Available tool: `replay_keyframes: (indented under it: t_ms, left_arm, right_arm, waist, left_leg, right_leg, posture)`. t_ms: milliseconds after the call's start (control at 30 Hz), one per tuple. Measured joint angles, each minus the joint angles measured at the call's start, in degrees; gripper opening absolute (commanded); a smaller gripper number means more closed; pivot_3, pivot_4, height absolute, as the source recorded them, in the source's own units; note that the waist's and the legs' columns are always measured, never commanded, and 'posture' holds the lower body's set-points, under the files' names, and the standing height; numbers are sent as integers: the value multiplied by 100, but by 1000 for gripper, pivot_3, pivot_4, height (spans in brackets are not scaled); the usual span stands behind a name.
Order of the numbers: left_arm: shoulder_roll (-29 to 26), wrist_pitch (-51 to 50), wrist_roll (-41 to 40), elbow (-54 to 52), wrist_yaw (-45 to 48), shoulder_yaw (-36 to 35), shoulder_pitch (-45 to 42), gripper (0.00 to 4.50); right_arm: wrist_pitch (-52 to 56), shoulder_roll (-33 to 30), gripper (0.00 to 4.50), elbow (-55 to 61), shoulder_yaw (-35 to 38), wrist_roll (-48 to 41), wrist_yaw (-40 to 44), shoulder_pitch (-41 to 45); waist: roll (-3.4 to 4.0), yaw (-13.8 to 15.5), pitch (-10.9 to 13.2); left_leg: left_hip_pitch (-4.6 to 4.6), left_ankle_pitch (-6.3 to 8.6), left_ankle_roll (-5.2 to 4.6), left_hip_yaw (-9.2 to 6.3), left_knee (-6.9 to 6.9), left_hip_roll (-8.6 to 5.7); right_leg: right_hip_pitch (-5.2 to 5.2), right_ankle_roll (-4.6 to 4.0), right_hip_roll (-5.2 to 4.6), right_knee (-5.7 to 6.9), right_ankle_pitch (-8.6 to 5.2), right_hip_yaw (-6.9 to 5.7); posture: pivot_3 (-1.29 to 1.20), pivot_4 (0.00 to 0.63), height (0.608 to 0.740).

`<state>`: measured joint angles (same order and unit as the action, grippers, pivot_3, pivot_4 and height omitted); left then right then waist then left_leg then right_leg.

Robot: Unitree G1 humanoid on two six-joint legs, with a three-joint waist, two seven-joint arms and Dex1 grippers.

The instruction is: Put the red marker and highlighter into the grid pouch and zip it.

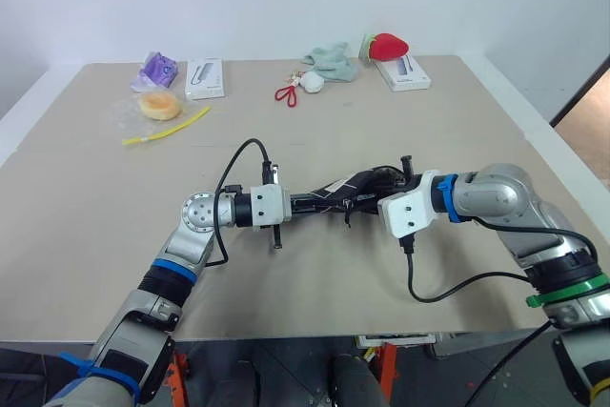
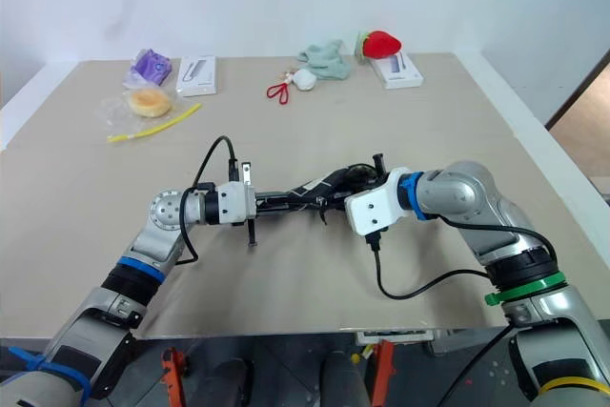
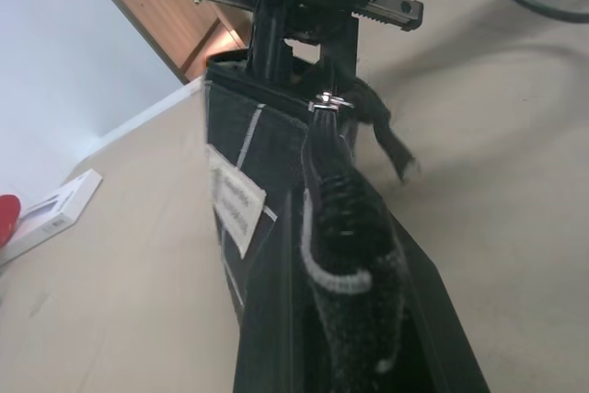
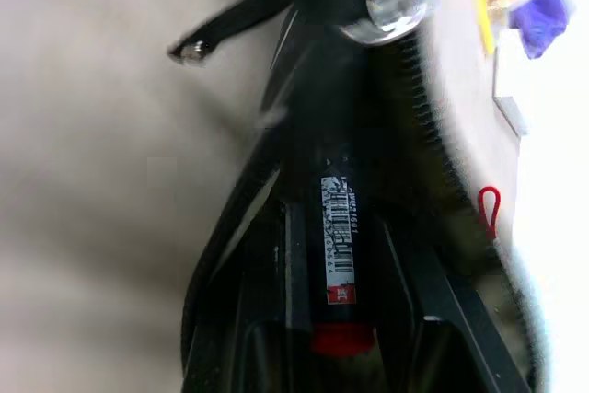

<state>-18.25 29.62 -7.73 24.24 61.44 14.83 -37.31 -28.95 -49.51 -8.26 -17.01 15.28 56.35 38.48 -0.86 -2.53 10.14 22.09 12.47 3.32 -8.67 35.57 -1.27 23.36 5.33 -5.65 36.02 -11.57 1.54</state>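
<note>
I need to open my right gripper now, because the red marker's body (image 4: 338,236) is inside the pouch's zippered opening (image 4: 425,117) in the right wrist view.
The grid pouch (image 1: 334,193), black with thin white lines and a small white label (image 3: 235,200), hangs just above the table's middle. My left gripper (image 1: 303,203) is shut on its left end. Its zipper pull (image 3: 327,103) and black cord (image 3: 386,135) sit by the fingertips of my right gripper (image 1: 374,188). That gripper is shut on the red marker (image 4: 339,227), a black barrel with a barcode label. Its red end (image 4: 342,338) lies back between the fingers, and its front end points into the pouch's right end. I cannot make out the highlighter.
Along the table's far edge lie a purple packet (image 1: 158,70), a bun in a clear bag (image 1: 158,105), a yellow strip (image 1: 167,128), two white boxes (image 1: 205,77) (image 1: 404,72), a small red loop item (image 1: 286,94), a teal cloth (image 1: 332,61) and a strawberry plush (image 1: 387,46).
</note>
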Motion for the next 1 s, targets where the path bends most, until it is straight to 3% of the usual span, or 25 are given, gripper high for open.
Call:
replay_keyframes:
  t_ms: [167, 200, 267, 400, 500, 633, 767, 867, 1000]
  left_arm:
    - [3, -63, -1, -53, -21, -1, -4, 0]
    - [8, -91, -1, -54, -35, -2, -4, 0]
    - [6, -126, 6, -53, -91, -4, -4, 0]
    - [-1, -140, 102, -32, -382, -83, 0, 0]
    - [-38, -178, 105, -17, -485, -152, 17, 0]
    - [-28, -261, 94, -20, -489, -170, 95, 0]
    - [-28, -324, 86, -48, -484, -184, 165, 0]
    - [29, -357, 81, -51, -469, -182, 169, 0]
    - [64, -365, 76, -50, -451, -182, 168, 0]
  right_arm:
    - [96, 14, 559, 82, 64, -119, -36, -101]
    - [317, 14, 1582, 228, 158, -276, -7, -248]
    - [706, 9, 2440, 510, 280, -562, 65, -448]
    - [2146, 31, 4361, 1513, 1207, -1541, -91, -1067]
    - [3225, 208, 4447, 2093, 1963, -2181, -512, -1451]
    - [5272, 975, 4447, 2563, 3172, -2993, -1867, -1801]
    - [6820, 1049, 4447, 2214, 3747, -2702, -3081, -2021]
    - [7541, 1472, 4447, 1979, 3986, -2676, -3707, -2181]
    - [7961, 1648, 4447, 1523, 3977, -2686, -3935, -2358]
  waist:
    - [0, -3, 0]
    - [0, -1, 0]
    - [0, 1, 0]
    - [-1, 31, 0]
    - [-1, 32, 0]
    - [-1, 64, 0]
    - [0, 119, -1]
    - [3, 114, -3]
    - [15, 113, -3]
  left_leg:
    - [-1, 0, 0, 0, 0, 0]
    - [0, 0, 0, -1, 1, 0]
    - [1, 0, 0, -1, 0, 0]
    - [4, 0, -1, -3, 1, 0]
    - [0, 0, -1, -1, 4, 0]
    - [1, -1, -1, -4, 10, 1]
    - [0, -2, -1, -3, 8, 2]
    - [-1, -2, -2, -2, 4, 7]
    - [-1, -2, -2, 5, 5, 6]
  right_leg:
    - [-1, -2, 0, 1, 1, 1]
    - [-1, -2, 0, 1, 1, 1]
    - [-1, -2, 0, 0, 0, 2]
    - [-1, -2, 0, -1, 0, 2]
    - [-2, -5, 0, 1, 4, 2]
    - [-4, -9, 3, 6, 9, 1]
    - [-2, -14, 6, 5, 10, 2]
    - [0, -15, 12, 5, 10, 3]
    - [1, -13, 12, 5, 10, 9]
  posture:
    - [0, 150, 740]
    - [0, 150, 740]
    - [0, 150, 740]
    - [0, 150, 740]
    - [0, 150, 740]
    - [0, 150, 740]
    - [0, 150, 740]
    - [0, 150, 740]
    - [0, 150, 740]
